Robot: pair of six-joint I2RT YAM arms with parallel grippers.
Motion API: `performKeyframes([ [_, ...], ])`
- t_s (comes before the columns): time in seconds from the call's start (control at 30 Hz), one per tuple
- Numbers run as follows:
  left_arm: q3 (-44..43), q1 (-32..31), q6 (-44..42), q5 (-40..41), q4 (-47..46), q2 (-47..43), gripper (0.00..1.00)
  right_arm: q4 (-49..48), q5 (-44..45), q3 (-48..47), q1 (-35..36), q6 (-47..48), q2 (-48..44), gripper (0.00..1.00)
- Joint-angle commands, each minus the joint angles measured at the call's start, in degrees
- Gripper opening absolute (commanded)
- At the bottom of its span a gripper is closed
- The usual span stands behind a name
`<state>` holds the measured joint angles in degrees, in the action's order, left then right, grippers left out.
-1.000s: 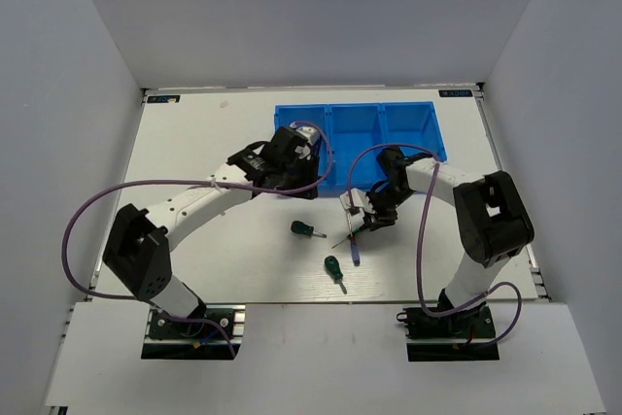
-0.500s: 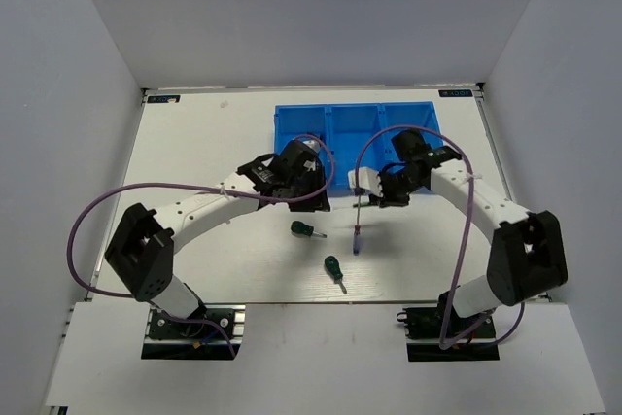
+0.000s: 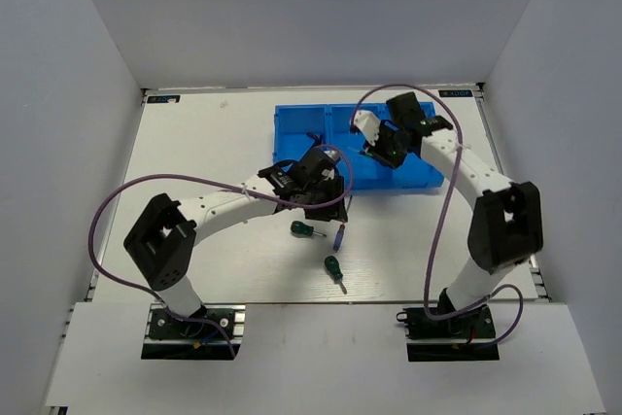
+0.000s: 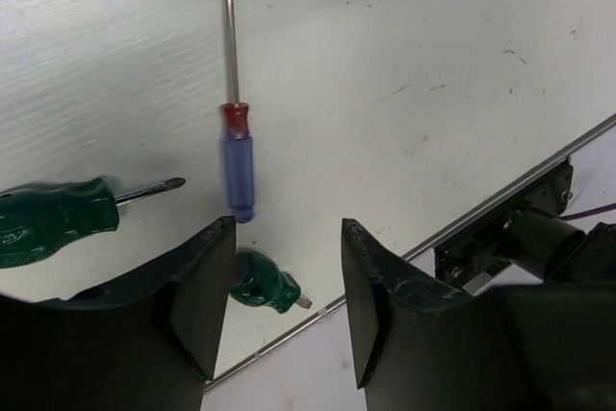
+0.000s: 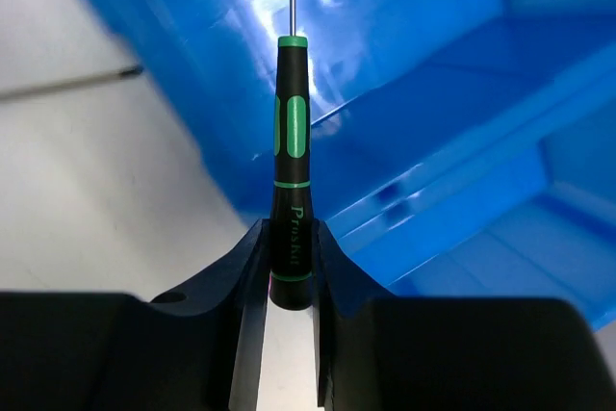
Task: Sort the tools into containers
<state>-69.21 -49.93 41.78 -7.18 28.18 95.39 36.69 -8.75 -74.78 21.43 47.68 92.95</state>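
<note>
The black screwdriver's stem lies over the tray's middle section, but the handle's end hangs over the sides at the section's corner. So my right gripper should keep holding the screwdriver for now and move about 5 cm outward and about 3 cm to the left first, then let go.
My right gripper [image 3: 375, 148] hangs over the blue tray [image 3: 413, 174], above its middle compartment. It is shut on a slim black screwdriver with green bands [image 5: 292, 175], gripped at the butt of the handle between the fingers [image 5: 291, 243], shaft pointing into the tray [image 5: 433, 93]. My left gripper [image 3: 328, 196] is open and empty just in front of the tray. Its jaws [image 4: 287, 230] stand wide above a blue-handled screwdriver with a red collar [image 4: 238, 166] [image 3: 338, 236]. Two stubby green-handled screwdrivers lie close by, one [image 3: 307, 230] [image 4: 53, 221] to the left, one [image 3: 334, 269] [image 4: 265, 281] nearer.
A small dark item [image 3: 313, 135] lies in the tray's left compartment, too small to name. The table's near edge rail [image 4: 500, 228] shows past my left fingers. Purple cables loop over both arms.
My right gripper has lifted the slim black-green screwdriver from the table's middle and carried it back over the tray. My left gripper has moved right, over the blue-handled screwdriver, which now lies slightly further left.
</note>
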Motion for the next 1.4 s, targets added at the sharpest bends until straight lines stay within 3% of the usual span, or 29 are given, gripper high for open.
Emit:
performKeyframes([
  [0.0,-2.7,-0.7,-2.3,-2.1,-1.6,0.4,0.58,-0.7,5.2,-9.6,0.1,-15.6,6.1,0.00],
  [0.13,-4.8,-2.5,-5.1,-2.1,1.9,3.6,0.60,8.8,4.3,-25.4,0.2,-25.7,13.7,0.00],
  [0.2,-5.7,-3.1,-5.7,-0.6,3.5,5.6,0.62,11.4,1.2,-28.0,0.2,-29.5,17.2,0.00],
  [0.33,-8.7,-3.6,-8.7,2.8,8.6,10.6,0.62,17.2,-4.5,-31.0,0.5,-31.8,19.3,0.41],
  [0.37,-10.1,-3.6,-9.3,4.4,10.6,11.6,0.62,17.4,-5.9,-30.5,0.5,-31.8,19.0,0.59],
  [0.4,-10.2,-4.1,-10.0,5.3,11.3,12.4,0.63,17.5,-6.9,-29.6,0.3,-31.9,18.5,0.68],
  [0.47,-10.9,-4.1,-10.6,6.4,11.3,13.8,0.63,18.0,-8.3,-29.2,-0.2,-31.8,17.3,0.73],
  [0.53,-12.3,-4.1,-11.2,7.1,11.3,15.2,0.63,17.5,-8.9,-27.4,-1.0,-32.4,16.0,0.73],
  [0.6,-13.8,-4.1,-12.3,8.1,12.8,17.2,0.63,16.5,-10.0,-23.8,-2.1,-33.0,12.4,0.55],
  [0.63,-15.0,-4.1,-12.3,8.8,13.3,18.0,0.60,15.8,-10.6,-22.4,-2.9,-33.9,11.2,0.44],
  [0.67,-15.5,-4.1,-12.9,8.8,13.8,18.6,0.59,13.3,-11.3,-20.9,-3.3,-34.2,7.2,0.25],
  [0.7,-15.5,-4.1,-12.9,9.5,14.5,19.2,0.57,12.4,-12.0,-15.7,-4.2,-34.9,5.8,0.00],
  [0.83,-16.1,-4.1,-13.9,10.0,14.5,20.5,0.31,4.0,-12.8,-3.3,-8.0,-37.4,-4.5,0.00],
  [0.87,-16.1,-4.1,-13.9,9.3,14.5,20.5,0.19,2.0,-12.8,0.6,-9.0,-37.6,-7.2,0.00],
  [0.93,-16.7,-4.6,-14.5,8.6,14.0,20.5,0.11,-0.6,-9.9,7.2,-11.1,-38.3,-10.5,0.00],
  [1.13,-27.2,-4.6,-15.7,7.5,13.7,19.0,0.03,0.5,-11.6,13.3,-16.5,-36.7,-15.9,0.00],
  [1.17,-29.2,-4.6,-15.7,7.5,13.7,19.0,0.03,1.5,-12.2,14.1,-17.3,-36.3,-16.3,0.04],
  [1.23,-35.5,-3.2,-15.7,7.0,13.7,19.5,0.03,3.0,-15.2,15.4,-18.5,-35.6,-16.6,0.30],
  [1.37,-49.7,-1.3,-16.2,14.0,17.9,24.6,0.03,5.2,-21.7,19.2,-20.1,-32.4,-19.4,0.51],
])
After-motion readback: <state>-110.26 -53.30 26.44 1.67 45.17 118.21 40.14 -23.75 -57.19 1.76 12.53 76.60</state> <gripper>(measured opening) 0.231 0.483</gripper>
